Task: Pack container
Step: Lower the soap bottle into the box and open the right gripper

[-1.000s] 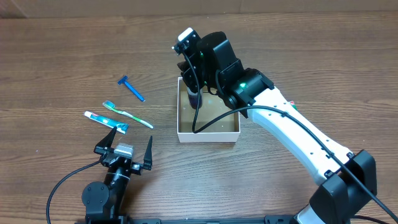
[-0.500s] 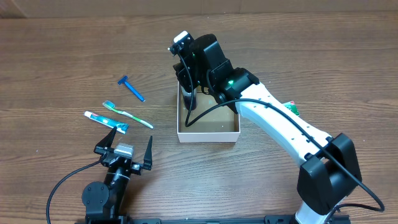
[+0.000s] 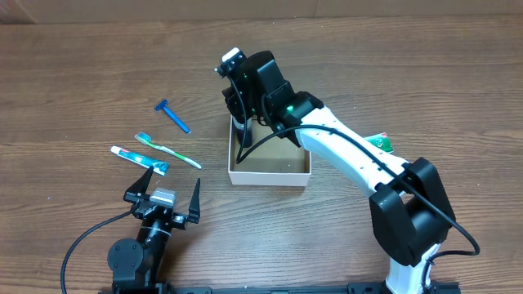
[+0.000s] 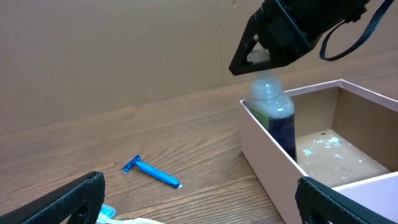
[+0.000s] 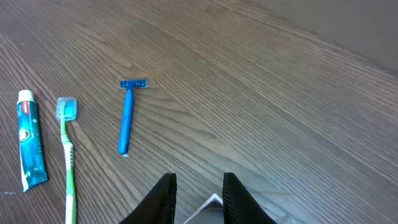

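The bottle's lower part is inside the container's sides and the bottle would end upright in the container's corner, so it is time for my right gripper to release it.
The container [image 3: 270, 177] is a square shallow box with white walls and a brown floor; it also shows in the left wrist view [image 4: 267, 155], and one corner shows in the right wrist view [image 5: 214, 200]. A small bottle [image 4: 273, 112] with a clear cap and dark contents stands in its far-left corner [image 3: 239, 124]. My right gripper [image 3: 237, 110] is right on top of the bottle [image 4: 264, 62]. Its fingers [image 5: 199, 177] are narrowly apart and appear shut on the bottle's cap. My left gripper [image 3: 169, 181] is wide open and empty [image 4: 205, 199], held up above the table near the front edge.
A blue razor [image 3: 172, 116] [image 5: 127, 118] [image 4: 152, 173], a green toothbrush [image 3: 167, 150] [image 5: 67, 155] and a toothpaste tube [image 3: 139, 159] [image 5: 30, 146] lie left of the container. A small green packet [image 3: 380, 142] lies to its right, behind my right arm.
My right gripper has moved left with the bottle to the container's far-left corner. The container has slid a little to the left. The left arm has not moved.
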Robot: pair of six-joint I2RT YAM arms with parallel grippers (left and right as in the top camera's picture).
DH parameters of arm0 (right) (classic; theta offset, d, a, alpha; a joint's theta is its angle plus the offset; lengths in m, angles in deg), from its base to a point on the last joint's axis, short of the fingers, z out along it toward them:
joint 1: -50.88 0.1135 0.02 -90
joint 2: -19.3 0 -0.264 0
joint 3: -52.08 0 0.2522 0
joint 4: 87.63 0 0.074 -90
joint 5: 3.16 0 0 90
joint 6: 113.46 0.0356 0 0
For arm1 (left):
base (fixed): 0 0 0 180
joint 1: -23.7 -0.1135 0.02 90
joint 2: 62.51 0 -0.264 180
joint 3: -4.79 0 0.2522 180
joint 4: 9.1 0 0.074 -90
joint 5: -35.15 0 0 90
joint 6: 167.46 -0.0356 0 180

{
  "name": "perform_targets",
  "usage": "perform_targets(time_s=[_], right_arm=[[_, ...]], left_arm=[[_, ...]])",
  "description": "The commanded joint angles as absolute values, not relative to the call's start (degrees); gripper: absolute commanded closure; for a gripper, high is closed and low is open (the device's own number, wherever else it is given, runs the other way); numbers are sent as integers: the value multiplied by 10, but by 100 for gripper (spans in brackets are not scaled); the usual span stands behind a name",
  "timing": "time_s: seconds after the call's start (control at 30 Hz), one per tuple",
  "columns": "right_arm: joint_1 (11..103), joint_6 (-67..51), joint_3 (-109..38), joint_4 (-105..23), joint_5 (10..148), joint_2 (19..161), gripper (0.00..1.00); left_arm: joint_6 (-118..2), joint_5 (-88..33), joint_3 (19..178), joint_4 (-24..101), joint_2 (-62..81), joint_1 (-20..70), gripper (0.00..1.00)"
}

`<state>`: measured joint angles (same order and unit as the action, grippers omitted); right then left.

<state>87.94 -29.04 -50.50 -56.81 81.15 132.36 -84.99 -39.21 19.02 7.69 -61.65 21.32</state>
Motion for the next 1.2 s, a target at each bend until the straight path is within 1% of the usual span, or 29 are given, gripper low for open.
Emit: perform_targets(time_s=[0.0, 0.07, 0.13, 0.3, 0.4, 0.6, 0.7, 0.77, 0.97, 1.17], right_arm=[[885, -283, -516, -590, 805, 1316, 85], [885, -283, -516, -588, 806, 1316, 83], [885, -284, -516, -584, 807, 1316, 74], [885, -284, -516, -571, 807, 1316, 58], [885, -284, -516, -569, 807, 1316, 55], [886, -284, -517, -571, 806, 1315, 45], [885, -283, -521, -571, 805, 1310, 43], [885, -283, -522, -573, 805, 1300, 40], [884, -283, -522, -576, 805, 1267, 36], [879, -281, -522, -567, 810, 1228, 34]], left_arm=[[-856, -398, 188, 76, -622, 210, 0], [-856, -398, 188, 76, -622, 210, 0], [-856, -398, 188, 76, -622, 210, 0], [-856, -398, 188, 76, -622, 210, 0], [-856, -398, 188, 76, -622, 210, 0], [-856, -398, 188, 76, -622, 210, 0], [-856, -398, 188, 76, -622, 210, 0], [-856, -398, 188, 76, -622, 210, 0], [-856, -398, 188, 76, -622, 210, 0], [-856, -398, 188, 76, -622, 210, 0]])
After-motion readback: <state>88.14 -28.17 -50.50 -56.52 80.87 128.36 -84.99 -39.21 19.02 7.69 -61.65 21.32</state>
